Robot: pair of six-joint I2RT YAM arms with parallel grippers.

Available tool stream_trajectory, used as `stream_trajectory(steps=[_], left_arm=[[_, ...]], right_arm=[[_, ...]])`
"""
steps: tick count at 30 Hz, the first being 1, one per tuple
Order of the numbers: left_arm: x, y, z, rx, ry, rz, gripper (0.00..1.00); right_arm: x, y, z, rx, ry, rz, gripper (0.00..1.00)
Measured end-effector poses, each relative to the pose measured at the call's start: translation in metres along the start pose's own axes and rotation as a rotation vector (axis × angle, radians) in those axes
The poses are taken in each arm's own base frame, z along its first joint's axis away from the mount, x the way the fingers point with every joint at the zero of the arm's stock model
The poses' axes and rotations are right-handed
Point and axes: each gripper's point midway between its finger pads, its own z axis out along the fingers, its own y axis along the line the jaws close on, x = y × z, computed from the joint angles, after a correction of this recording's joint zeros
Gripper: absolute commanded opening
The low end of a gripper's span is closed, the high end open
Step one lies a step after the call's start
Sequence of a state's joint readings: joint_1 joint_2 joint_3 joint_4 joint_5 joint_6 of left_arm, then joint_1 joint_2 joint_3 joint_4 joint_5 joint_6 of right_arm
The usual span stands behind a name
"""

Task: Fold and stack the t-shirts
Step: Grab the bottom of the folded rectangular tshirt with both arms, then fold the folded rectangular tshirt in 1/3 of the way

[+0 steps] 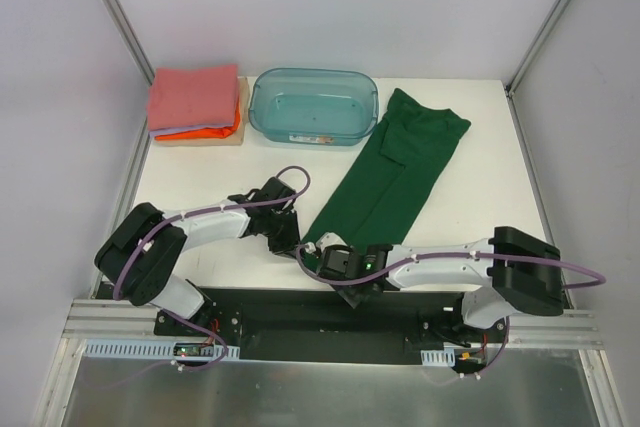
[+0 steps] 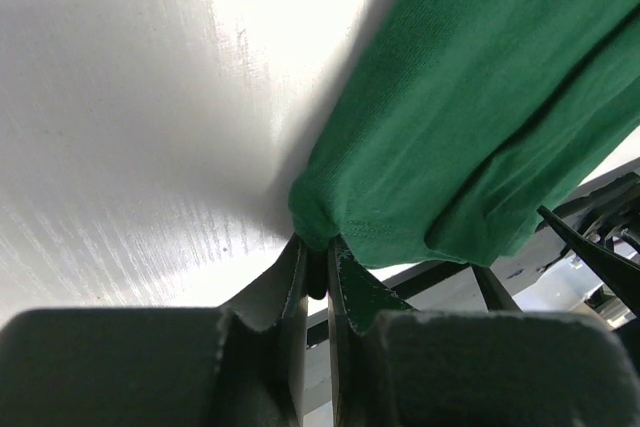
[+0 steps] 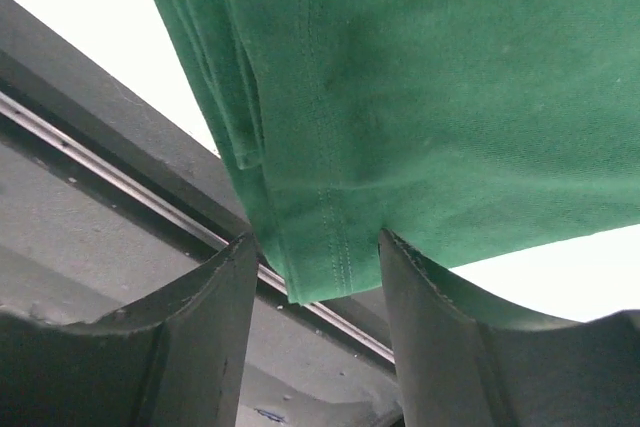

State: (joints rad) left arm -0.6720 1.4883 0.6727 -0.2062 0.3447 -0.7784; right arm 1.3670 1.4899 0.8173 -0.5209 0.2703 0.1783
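My left gripper will bring the dark green t-shirt's bunched near corner up if I lift it now, because its fingers are pinched tight around that corner.
The dark green t-shirt (image 1: 395,172), folded into a long strip, lies diagonally from the back right to the table's near edge. My left gripper (image 1: 297,242) is shut on its near left corner (image 2: 325,217), with the jaws pinched together (image 2: 318,247). My right gripper (image 1: 326,257) is open at the near hem. The stitched hem corner (image 3: 320,247) hangs between its spread fingers (image 3: 315,242) over the table's front edge. The folded salmon-pink shirt (image 1: 192,95) tops a stack at the back left, with lavender and orange (image 1: 215,130) shirts under it.
A translucent teal plastic bin (image 1: 313,107) stands at the back middle, between the stack and the green shirt's far end. The black front rail (image 3: 120,137) runs just below the table edge under the right gripper. Frame posts stand at the back corners.
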Motion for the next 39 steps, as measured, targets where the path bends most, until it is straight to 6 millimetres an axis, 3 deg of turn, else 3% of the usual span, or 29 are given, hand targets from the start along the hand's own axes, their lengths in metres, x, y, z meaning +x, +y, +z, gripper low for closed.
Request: stream_trajectory(steps=[2,6,14,18,24,31,35,39], left_arm=[[0.0,-0.001,0.0,0.003,0.006,-0.001,0.0],[0.0,-0.003,0.001,0.009,0.014,-0.001,0.0],[-0.004,-0.001,-0.002,0.013,0.001,-0.028,0.0],[-0.007,0.006,-0.016,0.019,-0.045,-0.054,0.0],[-0.01,0.01,-0.054,0.044,-0.163,-0.063,0.0],[0.0,0.014,-0.083,0.056,-0.241,-0.048,0.0],[0.004,0.013,-0.091,0.07,-0.258,-0.042,0.0],[0.002,0.013,-0.093,0.05,-0.251,-0.049,0.0]], right_arm=[[0.004,-0.001,0.003,0.013,0.019,-0.004,0.48],[0.008,-0.01,0.009,0.076,0.039,-0.006,0.29],[0.004,-0.009,0.006,0.08,0.035,-0.012,0.1],[-0.003,0.007,0.003,-0.014,0.011,-0.026,0.07],[-0.022,0.047,-0.012,-0.247,-0.054,-0.053,0.06],[-0.037,0.091,-0.034,-0.505,-0.105,-0.09,0.06],[-0.04,0.102,-0.043,-0.583,-0.121,-0.104,0.06],[-0.048,0.097,-0.053,-0.606,-0.15,-0.082,0.06]])
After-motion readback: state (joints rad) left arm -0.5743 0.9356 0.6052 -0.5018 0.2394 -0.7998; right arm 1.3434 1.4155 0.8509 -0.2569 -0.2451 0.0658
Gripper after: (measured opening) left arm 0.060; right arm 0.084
